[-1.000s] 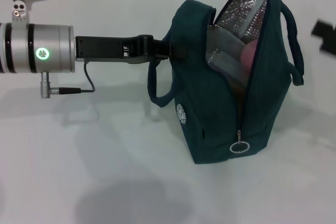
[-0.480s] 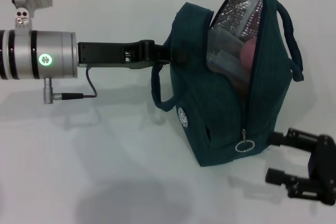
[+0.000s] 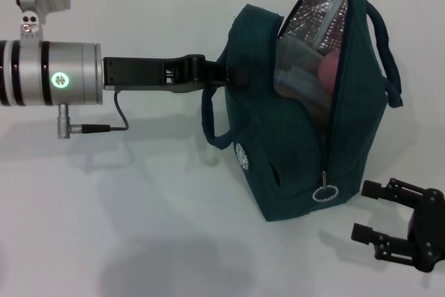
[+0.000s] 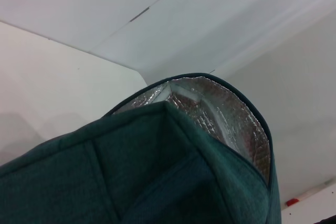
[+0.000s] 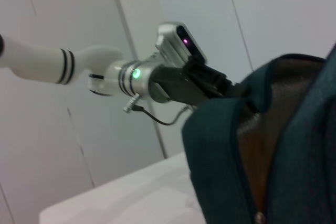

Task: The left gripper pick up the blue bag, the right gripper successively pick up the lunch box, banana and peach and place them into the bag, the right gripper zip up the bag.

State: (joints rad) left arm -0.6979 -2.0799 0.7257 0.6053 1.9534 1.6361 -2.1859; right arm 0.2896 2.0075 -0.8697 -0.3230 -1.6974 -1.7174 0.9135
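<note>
Both fingers of my right gripper end short of the ring-pull (image 3: 325, 193), so closing now would miss. My right gripper should move about 3 cm down and about 2 cm toward the ring-pull next, before it closes on it.
The blue bag (image 3: 292, 151) stands upright on the white table, its mouth unzipped and its foil lining showing. My left gripper (image 3: 233, 74) is shut on the bag's upper left side, by a loop handle. Inside the opening I see the pink peach (image 3: 329, 67) and the clear lunch box (image 3: 295, 74); the banana is hidden. The ring-pull zipper (image 3: 325, 193) hangs low on the bag's front seam. My right gripper (image 3: 363, 211) is open and empty, low over the table just right of the bag's base. The bag fills the lower part of the left wrist view (image 4: 157, 177) and shows in the right wrist view (image 5: 294, 145).
The white table (image 3: 139, 227) spreads out left of and in front of the bag. A light wall stands behind the table. My left arm (image 5: 152, 77), with its green ring light, reaches to the bag in the right wrist view. A cable (image 3: 118, 113) hangs under the left arm.
My right gripper came down from the upper right to the table beside the bag's base, then settled slightly lower. The bag and left arm shifted a little to the right.
</note>
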